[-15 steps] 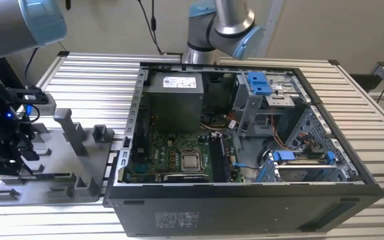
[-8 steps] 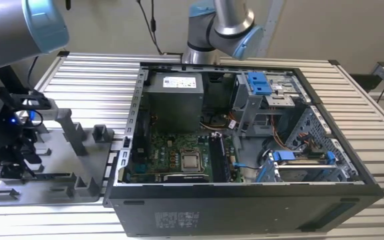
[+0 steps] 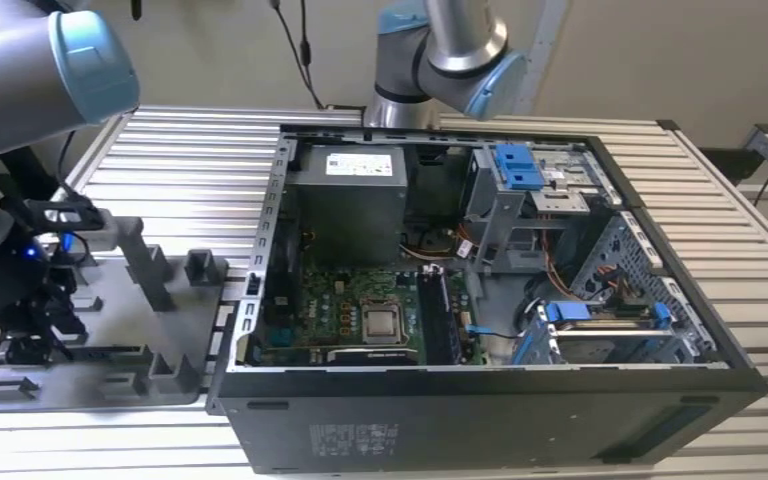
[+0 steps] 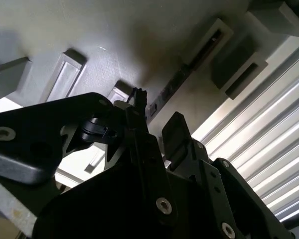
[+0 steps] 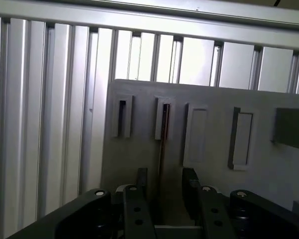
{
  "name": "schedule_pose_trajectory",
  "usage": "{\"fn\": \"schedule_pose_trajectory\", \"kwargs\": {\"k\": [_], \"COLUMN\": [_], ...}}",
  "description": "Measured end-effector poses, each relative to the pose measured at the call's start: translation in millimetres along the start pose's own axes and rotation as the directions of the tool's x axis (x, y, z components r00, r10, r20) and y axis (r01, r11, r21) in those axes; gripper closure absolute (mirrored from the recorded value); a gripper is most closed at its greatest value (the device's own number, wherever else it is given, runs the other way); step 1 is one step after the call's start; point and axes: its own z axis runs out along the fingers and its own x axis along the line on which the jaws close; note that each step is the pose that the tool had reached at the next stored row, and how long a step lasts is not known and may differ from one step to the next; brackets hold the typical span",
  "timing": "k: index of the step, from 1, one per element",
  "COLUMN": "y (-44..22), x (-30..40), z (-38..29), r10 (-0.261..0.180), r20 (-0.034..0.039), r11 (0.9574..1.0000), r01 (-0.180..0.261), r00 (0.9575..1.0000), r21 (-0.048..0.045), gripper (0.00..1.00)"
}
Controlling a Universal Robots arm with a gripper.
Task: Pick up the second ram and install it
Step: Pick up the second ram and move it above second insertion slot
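Note:
The gripper will next grab the ram by its flat sides, beyond the slot that wraps one end of the ram.
The second ram stands on edge as a thin dark strip on the grey fixture plate, one end in a raised slot. My gripper is low over the plate, open, with one black finger on each side of the stick and a gap on both sides. The second wrist view shows the same: the ram runs away from the gripper across the plate. In the exterior view the gripper sits at the left over the plate, with the ram reaching toward the case.
An open computer case lies in the middle of the slatted metal table, its green motherboard exposed. Grey posts rise from the fixture plate between the gripper and the case. A second arm's base stands behind the case.

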Motion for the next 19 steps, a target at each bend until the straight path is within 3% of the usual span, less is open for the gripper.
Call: {"fn": "schedule_pose_trajectory", "kwargs": {"k": [8,19], "y": [0.4,0.4], "x": [0.3,0.4], "z": [10.1,10.9], "r10": [0.001,0.001], "r20": [0.0003,0.0003], "r11": [1.0,1.0], "r01": [-0.001,-0.001], "r00": [1.0,1.0], "r21": [-0.005,-0.005], "gripper": [0.58,0.58]}}
